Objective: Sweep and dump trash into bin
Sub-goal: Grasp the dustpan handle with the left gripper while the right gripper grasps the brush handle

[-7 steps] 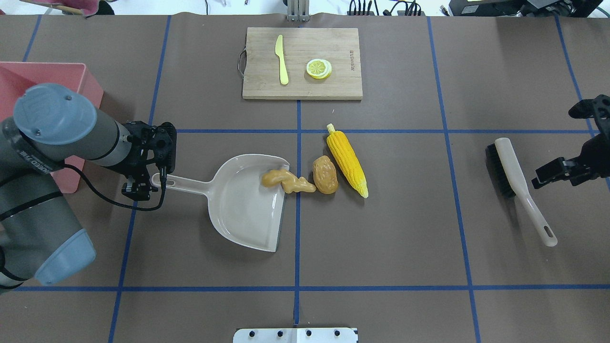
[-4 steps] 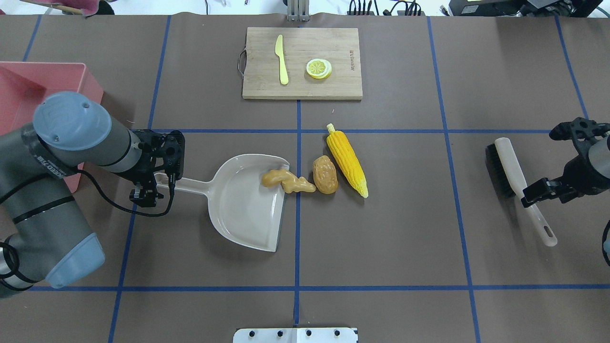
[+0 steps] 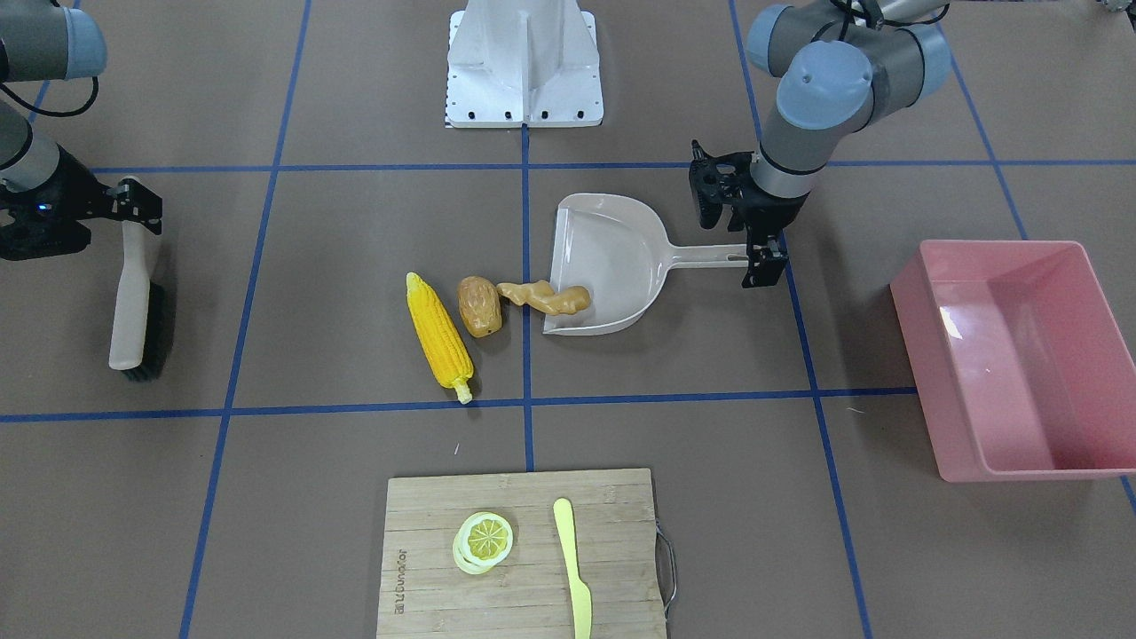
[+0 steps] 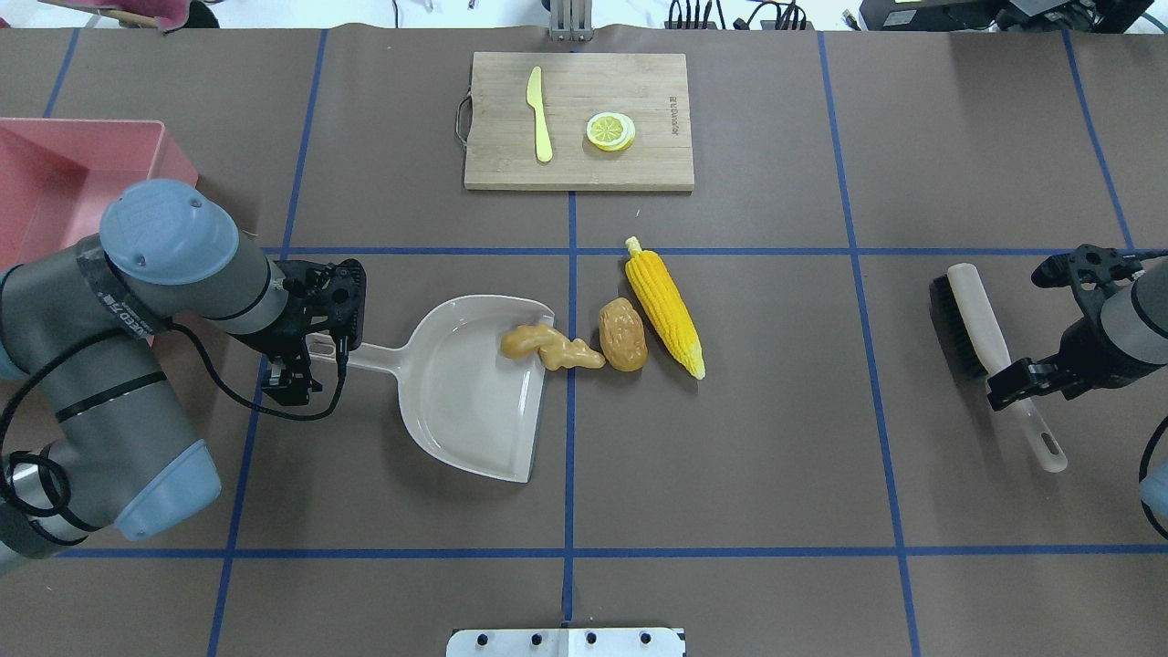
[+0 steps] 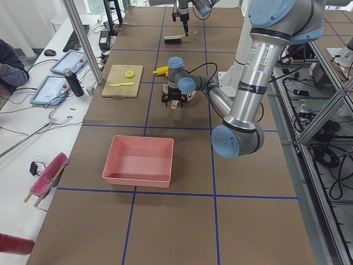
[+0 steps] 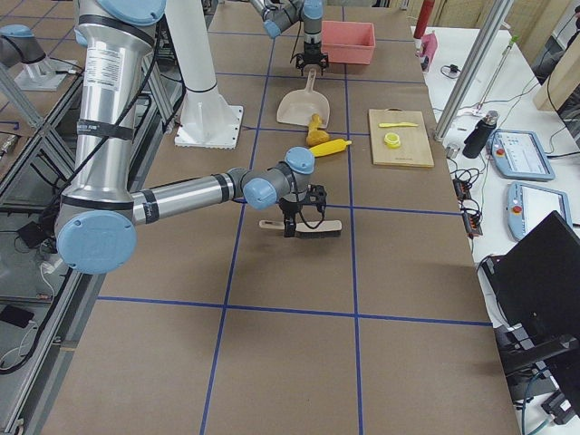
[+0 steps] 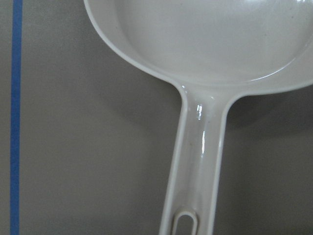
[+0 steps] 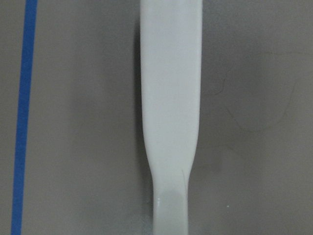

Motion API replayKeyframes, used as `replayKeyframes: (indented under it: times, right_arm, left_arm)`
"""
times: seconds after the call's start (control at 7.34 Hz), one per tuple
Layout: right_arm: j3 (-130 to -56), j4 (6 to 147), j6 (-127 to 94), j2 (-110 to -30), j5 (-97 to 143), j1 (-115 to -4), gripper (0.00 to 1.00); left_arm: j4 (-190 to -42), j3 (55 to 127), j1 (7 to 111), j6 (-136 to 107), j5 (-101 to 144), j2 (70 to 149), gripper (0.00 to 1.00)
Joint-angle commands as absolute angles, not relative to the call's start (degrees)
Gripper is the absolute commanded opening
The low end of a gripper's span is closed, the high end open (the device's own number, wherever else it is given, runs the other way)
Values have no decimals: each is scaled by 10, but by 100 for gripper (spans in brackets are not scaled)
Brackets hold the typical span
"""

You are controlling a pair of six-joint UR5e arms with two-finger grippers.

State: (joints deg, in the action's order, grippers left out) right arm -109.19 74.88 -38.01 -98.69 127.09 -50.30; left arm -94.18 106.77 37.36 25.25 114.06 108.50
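My left gripper grabs the dustpan by its handle (image 3: 708, 256) next, to scoop up the trash and carry the dustpan to the bin (image 3: 1012, 357).
The corn cob (image 4: 663, 306), the potato (image 4: 622, 335) and the ginger root (image 4: 552, 347) lie in a row at the table's middle. The ginger's end rests over the lip of the beige dustpan (image 4: 465, 392). The pink bin (image 4: 55, 164) stands at the far left, empty in the front view (image 3: 1003, 355). My left gripper (image 4: 315, 351) is open and hangs over the outer end of the dustpan handle (image 7: 195, 161). My right gripper (image 4: 1008, 381) is open over the handle of the brush (image 4: 976, 319), which shows in the right wrist view (image 8: 171, 98).
A wooden cutting board (image 4: 639, 100) at the far middle carries a pale yellow knife (image 4: 540, 114) and a lemon slice (image 4: 610, 130). The robot's base plate (image 4: 566, 641) is at the near edge. Blue tape lines cross the brown table cover.
My left gripper has moved down a little, over the dustpan handle's end. My right gripper has moved left, from beside the brush to over its handle. The trash has not moved.
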Motion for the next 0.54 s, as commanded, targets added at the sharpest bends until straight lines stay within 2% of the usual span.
replayKeyframes:
  times: [0.0,0.14,0.27,0.41]
  right_arm:
    - [-1080,748,-391,-984,1273,-495,100]
    - [-1080,748,-401,-983,1274,-489,89]
    - [-1080,748,-404,-983,1275,-486,67]
    - [-1081,748,-410,-983,1278,-485,55]
  left_arm:
    - [-949,1062,374,250,1202,1083,98]
    - [-971,1061,375,249,1204,1079,97]
    - [-994,1058,376,243,1209,1077,97]
    - [-1008,1054,376,232,1226,1076,97]
